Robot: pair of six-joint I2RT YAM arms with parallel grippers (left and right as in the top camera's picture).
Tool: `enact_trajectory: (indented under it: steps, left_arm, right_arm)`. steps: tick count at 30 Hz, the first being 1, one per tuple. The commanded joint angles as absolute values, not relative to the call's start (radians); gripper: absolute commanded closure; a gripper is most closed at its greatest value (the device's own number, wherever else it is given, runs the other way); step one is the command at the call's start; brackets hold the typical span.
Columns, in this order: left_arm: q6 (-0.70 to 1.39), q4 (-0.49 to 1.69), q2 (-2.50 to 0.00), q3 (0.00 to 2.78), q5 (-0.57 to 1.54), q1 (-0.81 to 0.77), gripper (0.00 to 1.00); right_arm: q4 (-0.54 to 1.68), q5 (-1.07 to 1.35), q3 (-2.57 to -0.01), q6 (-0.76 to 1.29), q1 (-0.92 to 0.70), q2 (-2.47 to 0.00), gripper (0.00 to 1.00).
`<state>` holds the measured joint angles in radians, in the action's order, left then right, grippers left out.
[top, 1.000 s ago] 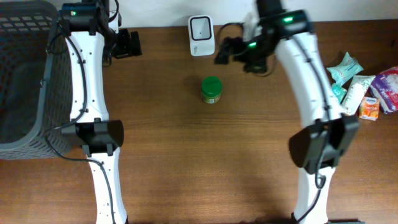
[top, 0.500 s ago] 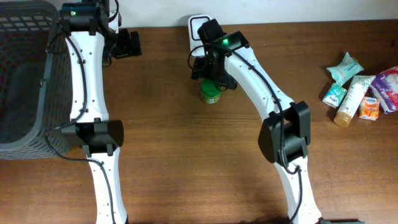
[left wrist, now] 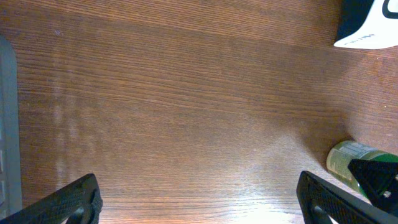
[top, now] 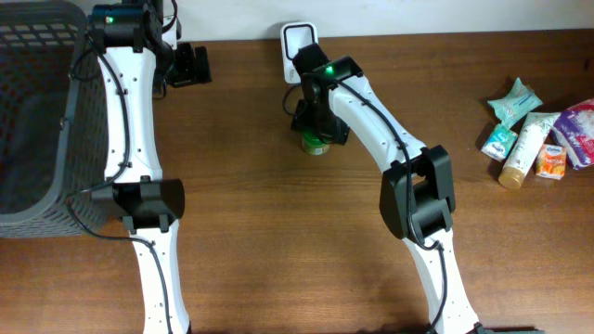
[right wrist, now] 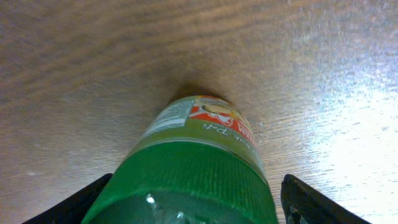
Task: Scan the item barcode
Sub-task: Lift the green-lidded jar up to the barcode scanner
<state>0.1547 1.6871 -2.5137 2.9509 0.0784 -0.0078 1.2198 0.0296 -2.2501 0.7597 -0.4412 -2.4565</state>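
I would lift my right gripper empty if I raised it now, and the jar would stay on the tabletop, because there is a gap between one finger and the lid (top: 316,138) (right wrist: 189,185).
The item is a small jar (top: 316,145) with a green ribbed lid and a green label, standing upright on the wooden table just in front of the white barcode scanner (top: 300,39). My right gripper (top: 316,122) hangs over it, open, one finger on each side of the lid. In the right wrist view the jar (right wrist: 199,130) fills the space between the fingers, and a gap shows at the right finger (right wrist: 311,202). No barcode is visible. My left gripper (top: 190,65) is open and empty at the back left, and its own view shows the jar (left wrist: 354,162) at the right edge.
A dark grey mesh basket (top: 28,37) fills the left end of the table. Several packets and tubes (top: 534,130) lie at the far right edge. The scanner's corner (left wrist: 367,28) shows top right in the left wrist view.
My right arm has swung left from the back of the table and come down over the jar, its jaws narrowing around the lid. The left arm has not moved.
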Motion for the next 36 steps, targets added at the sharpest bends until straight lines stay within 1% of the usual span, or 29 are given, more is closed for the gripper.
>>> enact_trajectory:
  steps: [1, 4, 6, 7, 8, 10, 14, 17, 18, 19, 22, 23, 27, 29, 31, 36]
  left_arm:
    - [0.164, 1.688, -2.515, 2.953, 0.082, -0.008, 0.01]
    - [0.164, 1.688, -2.515, 2.953, 0.082, -0.013, 0.01]
    - [0.164, 1.688, -2.515, 2.953, 0.082, -0.013, 0.01]
    - [0.164, 1.688, -2.515, 2.953, 0.081, -0.012, 0.01]
    - [0.164, 1.688, -2.515, 2.953, 0.082, -0.012, 0.01]
    - [0.164, 1.688, -2.515, 2.953, 0.082, -0.012, 0.01]
    - [0.164, 1.688, -2.515, 2.953, 0.082, -0.013, 0.01]
    - [0.164, 1.688, -2.515, 2.953, 0.082, -0.012, 0.01]
    - [0.164, 1.688, -2.515, 2.953, 0.081, -0.012, 0.01]
    - [0.164, 1.688, -2.515, 2.953, 0.081, -0.012, 0.01]
    - [0.164, 1.688, -2.515, 2.953, 0.081, -0.012, 0.01]
    - [0.164, 1.688, -2.515, 2.953, 0.082, -0.012, 0.01]
    - [0.164, 1.688, -2.515, 2.953, 0.082, -0.012, 0.01]
    - [0.164, 1.688, -2.515, 2.953, 0.082, -0.012, 0.01]
    - [0.164, 1.688, -2.515, 2.953, 0.082, -0.012, 0.01]
    - [0.164, 1.688, -2.515, 2.953, 0.082, -0.005, 0.01]
  right_arm:
    - [1.214, 0.014, -2.212, 0.765, -0.451, -2.461, 0.26]
    - [1.214, 0.001, -2.220, 0.731, -0.449, -2.458, 0.35]
    - [1.222, -0.017, -2.227, 0.719, -0.448, -2.458, 0.37]
    - [1.224, -0.016, -2.234, 0.691, -0.448, -2.458, 0.41]
    - [1.232, -0.017, -2.243, 0.687, -0.448, -2.458, 0.43]
    - [1.248, -0.020, -2.265, 0.683, -0.448, -2.458, 0.43]
    - [1.316, -0.028, -2.393, 0.641, -0.443, -2.458, 0.43]
    - [1.401, -0.026, -2.529, 0.640, -0.424, -2.458, 0.43]
    - [1.447, 0.008, -2.597, 0.640, -0.410, -2.458, 0.43]
    - [1.481, 0.092, -2.642, 0.640, -0.395, -2.458, 0.43]
    - [1.522, 0.378, -2.647, 0.621, -0.334, -2.459, 0.43]
    - [1.530, 0.498, -2.640, 0.605, -0.295, -2.459, 0.44]
    - [1.565, 0.848, -2.640, 0.591, -0.157, -2.459, 0.44]
    - [1.572, 1.002, -2.640, 0.583, -0.104, -2.459, 0.44]
    - [1.571, 1.220, -2.640, 0.583, -0.056, -2.459, 0.44]
    - [1.570, 1.407, -2.640, 0.616, -0.044, -2.459, 0.44]
